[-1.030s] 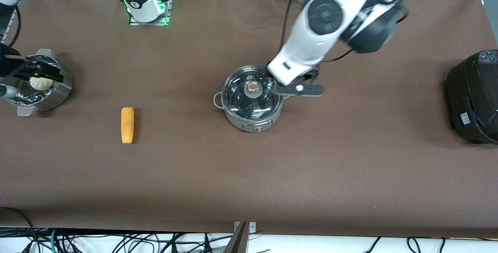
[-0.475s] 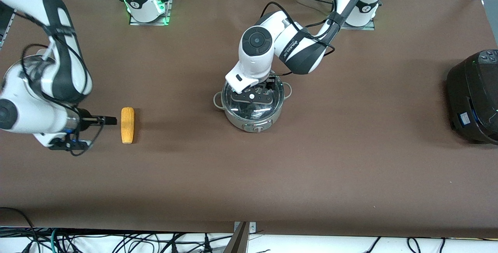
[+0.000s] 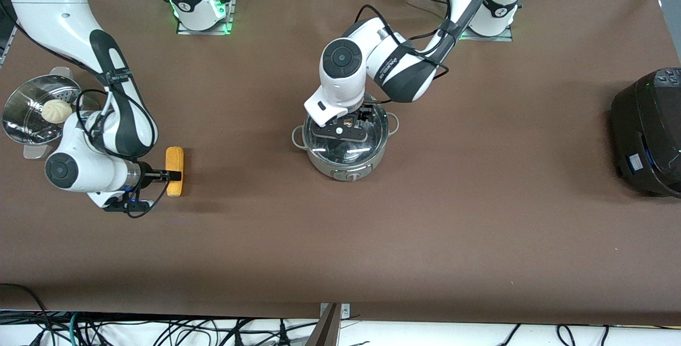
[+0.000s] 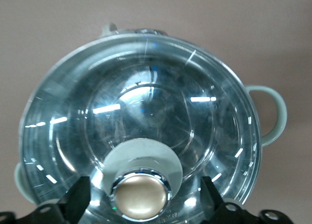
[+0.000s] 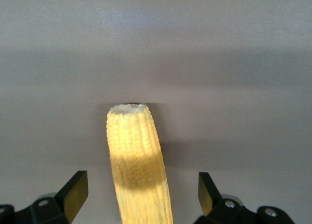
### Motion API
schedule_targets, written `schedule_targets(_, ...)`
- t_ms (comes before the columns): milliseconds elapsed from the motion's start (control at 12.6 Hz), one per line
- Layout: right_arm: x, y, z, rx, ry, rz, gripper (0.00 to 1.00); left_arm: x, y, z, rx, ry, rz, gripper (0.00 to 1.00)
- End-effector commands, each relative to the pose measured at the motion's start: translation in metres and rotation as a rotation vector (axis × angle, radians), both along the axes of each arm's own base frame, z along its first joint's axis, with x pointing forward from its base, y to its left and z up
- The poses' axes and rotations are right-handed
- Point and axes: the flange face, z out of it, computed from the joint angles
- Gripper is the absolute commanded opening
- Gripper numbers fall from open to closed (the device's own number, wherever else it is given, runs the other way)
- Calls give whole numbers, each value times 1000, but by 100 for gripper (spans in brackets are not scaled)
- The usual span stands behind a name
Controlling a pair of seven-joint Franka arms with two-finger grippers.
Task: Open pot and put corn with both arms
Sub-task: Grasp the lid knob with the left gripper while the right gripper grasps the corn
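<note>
I should grab the corn cob around its body (image 3: 174,171) with my right gripper next, so that I can put the corn into the pot (image 3: 348,157).
The steel pot (image 3: 348,157) stands mid-table with its glass lid (image 3: 371,141) on. My left gripper (image 3: 346,124) is low over the lid. In the left wrist view the left gripper (image 4: 144,200) is open, with a finger (image 4: 78,200) on each side of the copper-coloured knob (image 4: 141,197), not touching it. The corn (image 3: 174,157) lies on the table toward the right arm's end. My right gripper (image 3: 173,175) is at the corn's middle. In the right wrist view the right gripper (image 5: 141,194) is open, with the corn (image 5: 136,156) between its fingers (image 5: 75,191).
A perforated steel steamer basket (image 3: 21,117) with a pale bun (image 3: 56,110) sits at the right arm's end of the table. A big black cooker (image 3: 649,133) stands at the left arm's end. Brown table (image 3: 340,250) lies bare nearer the front camera.
My right gripper has swung from over the steamer basket to the corn and now straddles it. My left gripper has moved from beside the pot to over the lid knob.
</note>
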Motion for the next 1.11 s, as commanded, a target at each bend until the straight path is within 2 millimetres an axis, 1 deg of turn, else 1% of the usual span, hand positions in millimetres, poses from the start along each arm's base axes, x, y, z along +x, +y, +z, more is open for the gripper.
schedule_targets(0,-7,6,-12,21,-3,-1,100,-1,-6,1,18,-13,-21,18)
schedule_targets(79,-7,6,-15,22,2,-2,92,2,-1,4,19,-16,-14,12)
schedule_targets(158,-9,6,-21,23,15,-3,56,3,-2,9,13,-20,-12,5)
schedule_targets(238,-11,7,-21,24,29,-2,8,5,0,13,11,-24,-4,3)
schedule_targets(317,-13,7,-24,25,46,1,0,9,3,22,3,-35,1,1)
schedule_targets(475,-15,6,-25,24,57,1,0,12,14,43,9,-38,13,0)
schedule_targets(554,-15,7,-20,25,60,3,0,14,23,55,26,-23,22,0)
schedule_targets(634,-14,19,-2,37,71,19,0,16,40,71,52,7,38,0)
schedule_targets(713,-15,34,41,52,80,26,0,26,66,98,75,25,69,0)
schedule_targets(792,-17,59,97,91,74,29,0,37,98,132,93,37,86,0)
schedule_targets(871,-23,87,140,123,74,-6,0,45,133,153,110,68,67,0)
schedule_targets(950,-27,127,181,146,58,-51,0,55,170,171,110,91,41,4)
schedule_targets(1030,-30,183,219,164,21,-87,0,64,208,185,98,108,0,4)
